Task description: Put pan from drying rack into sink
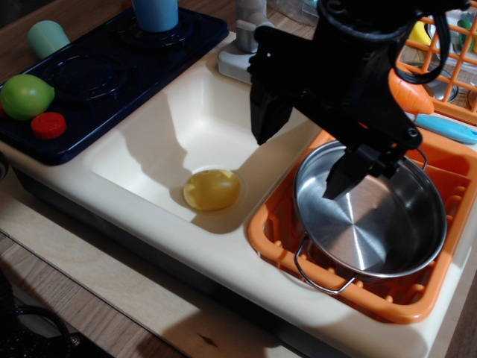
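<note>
My gripper is going to grab the pan (pixel 373 224) next, by its rim between the loop handles, and then put it into the sink (pixel 201 119).
The shiny steel pan (pixel 373 224) with wire loop handles sits in the orange drying rack (pixel 283 239) at the right. The cream-white sink (pixel 201 119) lies to its left and holds a yellow round object (pixel 212 189). My black gripper (pixel 298 160) is open, with one finger (pixel 264 119) over the sink's right edge and the other finger (pixel 346 173) above the pan's inside. The fingers straddle the pan's left rim from above and hold nothing. The faucet is mostly hidden behind the arm.
A dark blue stovetop (pixel 97 74) is at the left with a green fruit (pixel 26 95), a red cap (pixel 48 124), a teal cup (pixel 46 36) and a blue cup (pixel 155 13). An orange wire basket (pixel 447 67) and a blue-handled pasta server (pixel 443 127) are at the back right.
</note>
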Robot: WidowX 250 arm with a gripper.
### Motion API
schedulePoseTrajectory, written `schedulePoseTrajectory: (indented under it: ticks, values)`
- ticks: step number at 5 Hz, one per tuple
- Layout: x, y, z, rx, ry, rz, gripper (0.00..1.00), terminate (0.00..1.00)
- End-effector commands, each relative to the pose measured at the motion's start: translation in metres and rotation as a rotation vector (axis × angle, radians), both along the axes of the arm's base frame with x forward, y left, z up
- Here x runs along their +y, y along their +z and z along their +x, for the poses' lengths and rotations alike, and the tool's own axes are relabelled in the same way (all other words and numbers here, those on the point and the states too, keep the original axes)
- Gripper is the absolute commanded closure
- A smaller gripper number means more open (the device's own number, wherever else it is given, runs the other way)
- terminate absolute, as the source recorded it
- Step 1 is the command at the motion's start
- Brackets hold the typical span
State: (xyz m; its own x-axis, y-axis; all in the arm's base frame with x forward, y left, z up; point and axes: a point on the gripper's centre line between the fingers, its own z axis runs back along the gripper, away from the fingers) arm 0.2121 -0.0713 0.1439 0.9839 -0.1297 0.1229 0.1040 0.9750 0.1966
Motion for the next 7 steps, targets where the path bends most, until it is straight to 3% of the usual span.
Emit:
schedulePoseTrajectory:
  ticks: [1,3,4,6,7]
  values:
    - [0.007,-0.009,0.001,-0.094,-0.007,-0.04,0.0,0.0]
    - [0.014,-0.024,0.002,-0.125,-0.033,-0.083,0.0,0.0]
    - [0.016,-0.021,0.006,-0.098,-0.047,-0.096,1.0,0.0]
    - [0.014,-0.016,0.007,-0.077,-0.05,-0.116,1.0,0.0]
    - [0.015,-0.005,0.009,-0.049,-0.05,-0.095,1.0,0.0]
